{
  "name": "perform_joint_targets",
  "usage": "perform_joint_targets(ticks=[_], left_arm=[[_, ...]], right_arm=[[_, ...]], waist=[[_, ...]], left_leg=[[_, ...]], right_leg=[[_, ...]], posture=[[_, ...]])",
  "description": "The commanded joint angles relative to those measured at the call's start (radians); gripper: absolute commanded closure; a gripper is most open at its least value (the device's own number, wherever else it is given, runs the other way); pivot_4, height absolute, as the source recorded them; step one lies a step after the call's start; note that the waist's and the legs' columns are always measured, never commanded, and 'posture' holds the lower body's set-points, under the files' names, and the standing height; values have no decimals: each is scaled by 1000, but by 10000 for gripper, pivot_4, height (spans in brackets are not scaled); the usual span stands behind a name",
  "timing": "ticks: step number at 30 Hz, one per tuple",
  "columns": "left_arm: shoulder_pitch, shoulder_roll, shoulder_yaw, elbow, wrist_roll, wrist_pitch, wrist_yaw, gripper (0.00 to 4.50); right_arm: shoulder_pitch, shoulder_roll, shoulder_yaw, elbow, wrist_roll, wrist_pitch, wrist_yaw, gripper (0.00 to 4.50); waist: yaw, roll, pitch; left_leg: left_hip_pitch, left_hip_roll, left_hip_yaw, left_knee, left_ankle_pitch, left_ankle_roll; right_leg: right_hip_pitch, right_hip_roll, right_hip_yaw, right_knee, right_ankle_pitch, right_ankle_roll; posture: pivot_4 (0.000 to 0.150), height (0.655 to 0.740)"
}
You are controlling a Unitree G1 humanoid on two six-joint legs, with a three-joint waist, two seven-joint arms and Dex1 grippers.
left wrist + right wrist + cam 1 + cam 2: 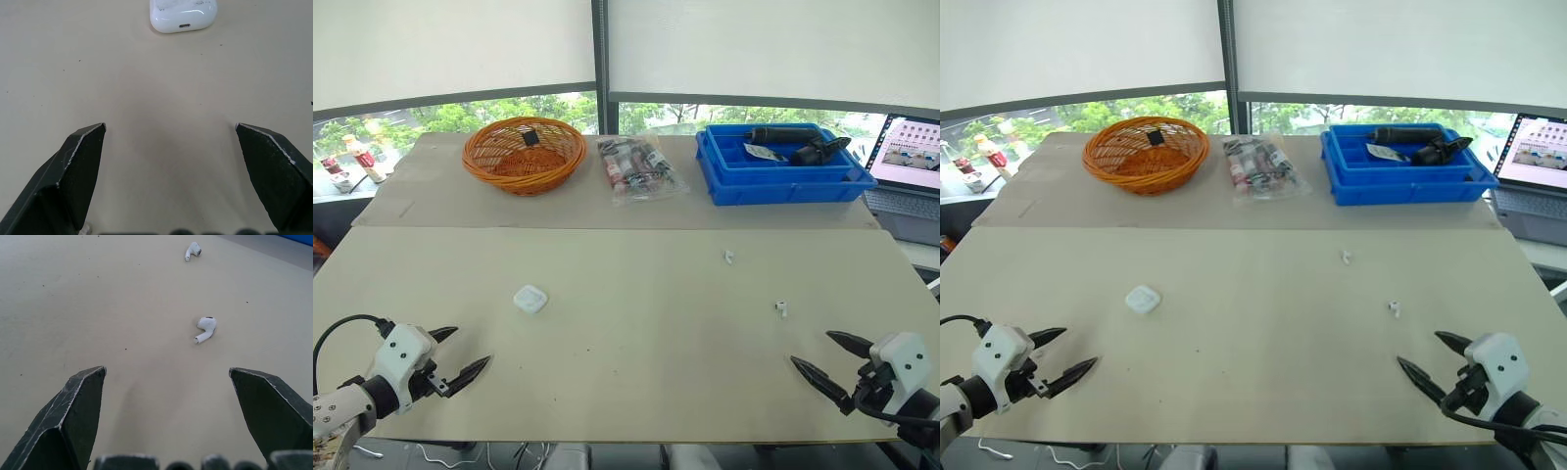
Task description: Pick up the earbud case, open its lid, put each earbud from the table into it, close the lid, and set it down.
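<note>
My left gripper grabs the white earbud case by its bottom end with the charging port (184,24) next, leaving the case's lid free to open.
The white earbud case (530,299) lies shut on the beige table, left of centre; the left wrist view shows it (183,14) ahead with its charging port facing the camera. My left gripper (458,355) hovers open near the front left edge, short of the case. Two white earbuds lie on the right half: one (781,308) nearer, one (728,257) farther back, also seen as the near earbud (205,328) and far earbud (192,250). My right gripper (824,356) stands open at the front right, just short of the near earbud.
At the back stand an orange wicker basket (524,154), a clear bag of small items (639,166) and a blue tray (783,166) holding dark tools. A laptop (911,176) sits at the far right edge.
</note>
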Motion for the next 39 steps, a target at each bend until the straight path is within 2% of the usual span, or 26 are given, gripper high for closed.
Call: perform_joint_targets(ticks=[1, 17, 26, 33, 39], left_arm=[[-21, -6, 20, 16, -11, -42, -15, 0], [-72, 1, 35, 39, -147, 22, -166, 0], [-103, -10, 12, 21, -161, 75, -122, 0], [-242, -27, -103, 28, -95, 174, -1, 0], [-364, -53, -185, 82, -65, 213, 27, 0]], right_arm=[[-7, 4, -24, -21, 2, -4, -6, 535], [-37, 15, -27, -5, 30, 15, 10, 535], [-30, 15, 2, -13, 9, 19, 16, 535], [-107, -11, 71, -165, 66, 120, 11, 535], [-211, -73, 150, -292, 100, 217, 17, 535]], waist=[[0, 0, 0], [1, 0, 0], [0, 0, 0], [1, 0, 0], [0, 0, 0]], left_leg=[[0, 0, 0, 0, 0, 0], [0, 0, 0, 0, 0, 0], [0, 0, 0, 0, 0, 0], [1, 0, 0, 0, 0, 0], [0, 0, -1, 0, 0, 0]], right_leg=[[0, 0, 0, 0, 0, 0], [0, 0, 0, 1, 0, 0], [0, 0, 0, 1, 0, 0], [0, 0, 0, 2, 0, 0], [0, 0, -1, 2, 0, 0]], posture=[[1500, 7114], [1500, 7114], [1500, 7114], [1500, 7114], [1500, 7114]])
